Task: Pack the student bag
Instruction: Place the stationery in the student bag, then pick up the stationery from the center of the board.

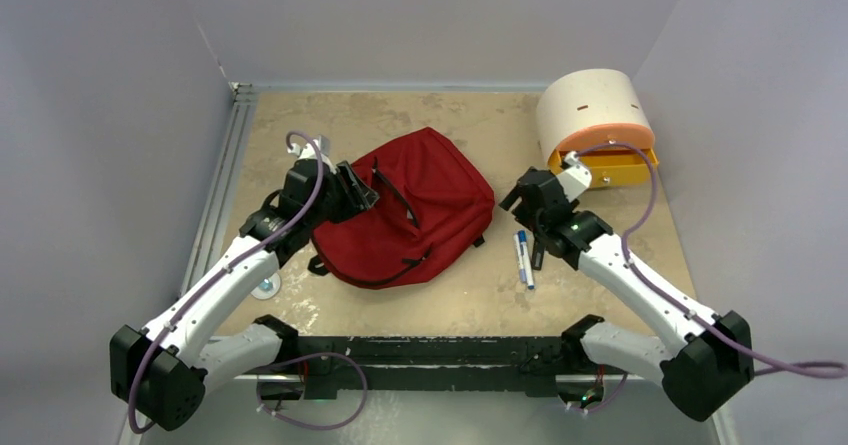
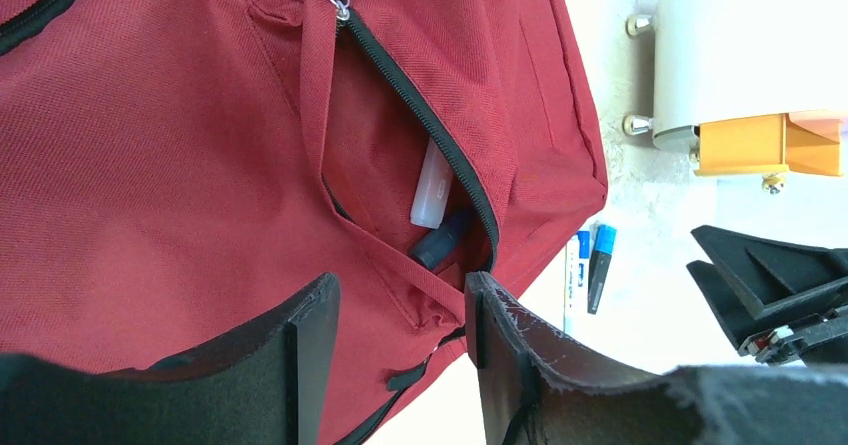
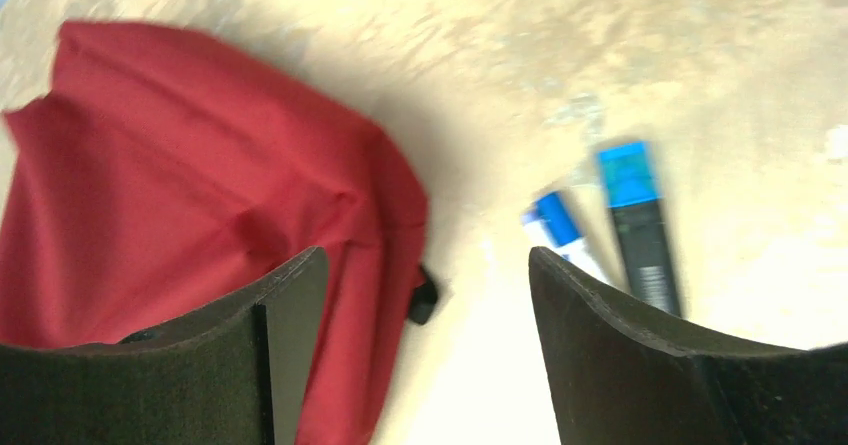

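My right gripper should next take the dark marker (image 1: 539, 247) (image 3: 640, 220) by its blue cap, so the marker's other end stays free for my left gripper.
The student bag (image 1: 420, 205), dark red with black zippers, lies flat mid-table. Its front pocket (image 2: 390, 145) gapes open, and a white stick (image 2: 432, 185) and a dark pen (image 2: 440, 243) lie inside it. My left gripper (image 2: 400, 315) hovers at the pocket's lower corner. Its jaws are apart with red fabric showing between them, and it stands at the bag's left edge (image 1: 362, 193). My right gripper (image 3: 428, 285) is open and empty, just right of the bag (image 1: 515, 200). Two blue-capped markers (image 3: 600, 225) lie on the table (image 1: 524, 257) beside it.
A cream-and-orange rounded drawer box (image 1: 590, 115) stands at the back right, with its yellow drawer (image 1: 610, 170) pulled out. A small round disc (image 1: 266, 287) lies near the left arm. A metal rail (image 1: 225, 185) runs along the table's left edge. Grey walls enclose the workspace.
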Robot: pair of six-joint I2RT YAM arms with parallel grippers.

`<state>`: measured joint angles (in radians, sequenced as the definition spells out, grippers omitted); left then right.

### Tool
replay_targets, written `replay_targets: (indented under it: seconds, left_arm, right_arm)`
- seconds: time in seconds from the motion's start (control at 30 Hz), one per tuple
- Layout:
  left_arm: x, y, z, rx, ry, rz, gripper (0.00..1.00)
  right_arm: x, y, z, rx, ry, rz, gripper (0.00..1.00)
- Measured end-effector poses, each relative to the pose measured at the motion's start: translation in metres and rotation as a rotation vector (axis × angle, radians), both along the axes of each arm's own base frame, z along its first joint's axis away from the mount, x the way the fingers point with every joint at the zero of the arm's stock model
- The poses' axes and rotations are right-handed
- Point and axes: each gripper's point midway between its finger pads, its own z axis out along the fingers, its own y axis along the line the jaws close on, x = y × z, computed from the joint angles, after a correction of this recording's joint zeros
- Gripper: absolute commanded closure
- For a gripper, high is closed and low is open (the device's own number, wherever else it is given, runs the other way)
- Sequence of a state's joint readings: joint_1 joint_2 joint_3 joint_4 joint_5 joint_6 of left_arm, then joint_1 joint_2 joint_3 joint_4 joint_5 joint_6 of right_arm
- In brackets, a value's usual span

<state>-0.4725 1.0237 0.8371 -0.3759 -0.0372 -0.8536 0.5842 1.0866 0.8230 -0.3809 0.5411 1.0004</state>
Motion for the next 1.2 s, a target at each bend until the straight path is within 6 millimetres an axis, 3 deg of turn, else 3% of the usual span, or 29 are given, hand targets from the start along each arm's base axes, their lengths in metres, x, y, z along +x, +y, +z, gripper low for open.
replay_targets:
  seconds: [0.1, 0.23, 0.53, 0.67, 0.83, 1.2]
  left_arm:
    - [0.0, -0.001, -0.002, 0.001, 0.007, -0.004, 0.52]
    - [-0.001, -0.001, -0.004, 0.002, 0.012, -0.006, 0.52]
    - [-0.003, 0.0, -0.008, 0.005, 0.019, -0.006, 0.53]
    - [-0.004, 0.001, -0.008, 0.006, 0.021, -0.006, 0.53]
    - [-0.004, 0.0, -0.008, 0.006, 0.022, -0.007, 0.53]
    - [-0.005, 0.0, -0.009, 0.004, 0.025, -0.01, 0.53]
  right_arm:
    - [-0.005, -0.026, -0.006, 0.002, 0.019, -0.078, 0.16]
    - [-0.008, -0.038, -0.016, 0.01, 0.042, -0.118, 0.16]
    - [-0.007, -0.072, -0.068, -0.01, 0.193, -0.226, 0.17]
    - [-0.011, -0.078, -0.098, -0.022, 0.3, -0.245, 0.18]
    - [-0.016, -0.081, -0.119, -0.031, 0.378, -0.25, 0.23]
    - [-0.016, -0.084, -0.125, -0.023, 0.399, -0.265, 0.31]
